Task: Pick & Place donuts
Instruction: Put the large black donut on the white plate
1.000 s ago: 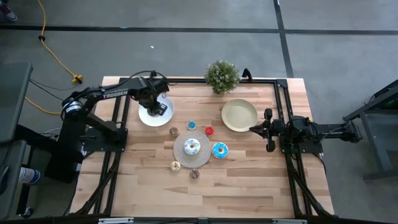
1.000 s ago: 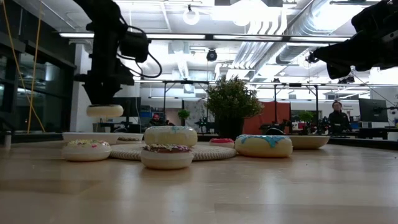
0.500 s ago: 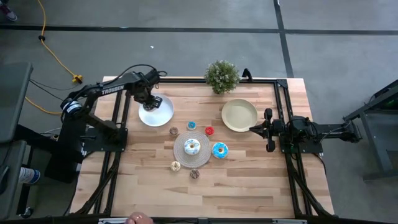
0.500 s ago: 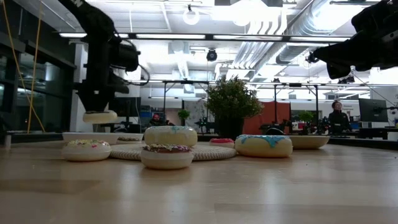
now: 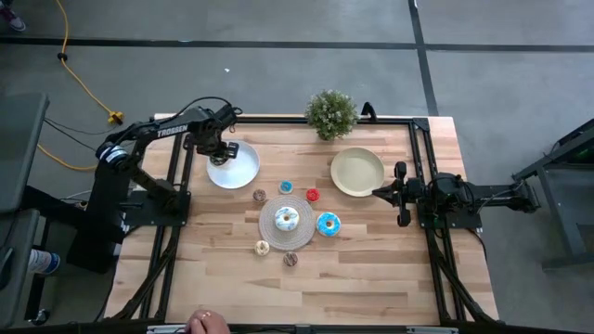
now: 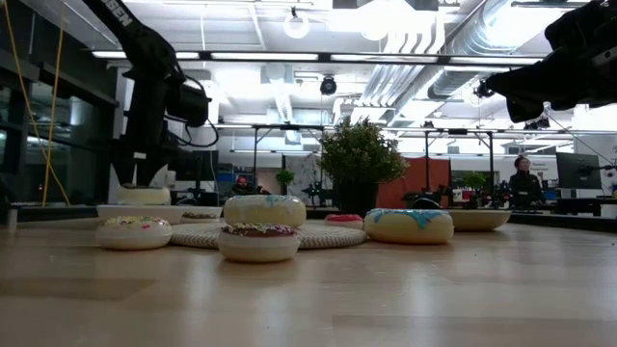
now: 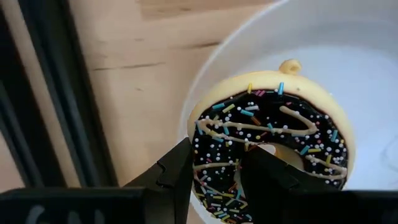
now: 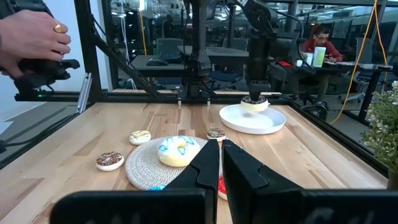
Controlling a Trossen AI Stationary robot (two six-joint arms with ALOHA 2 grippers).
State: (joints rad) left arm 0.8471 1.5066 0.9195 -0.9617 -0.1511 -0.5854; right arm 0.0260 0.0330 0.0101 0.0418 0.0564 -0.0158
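The left gripper should open now, because the dark-iced donut (image 7: 273, 127) is low inside the white plate's rim in the left wrist view, so the donut would lie there.
My left gripper (image 5: 214, 150) is over the left part of the white plate (image 5: 243, 170), shut on a tan donut with dark icing and sprinkles (image 7: 273, 134). The other donuts lie flat on the table: a white-blue one (image 5: 287, 219) on the woven mat (image 5: 271, 229), a blue one (image 5: 328, 224), a red one (image 5: 313, 195), a small blue one (image 5: 286, 186), and brown or tan ones (image 5: 260, 196) (image 5: 263, 247) (image 5: 290, 259). My right gripper (image 5: 379, 193) waits, shut, beside the cream plate (image 5: 357, 172). My left gripper pinches the donut's ring (image 7: 214, 168) at one side, one finger (image 7: 267, 177) at the hole and the other (image 7: 177, 174) outside the rim. It comes from above, pointing down. The donut hangs level and low over the white plate (image 6: 145, 210); it is still held just above it.
A potted plant (image 5: 331, 113) stands at the far edge. Black frame rails (image 5: 419, 148) run along both sides of the table. A person's hand (image 8: 31, 40) holds a device at the near edge. Bare wood lies near the front.
My left gripper has moved toward the table's left and far edge over the white plate and come down, staying shut on the donut. The donut has gone from hanging clear above the plate to hanging just above it.
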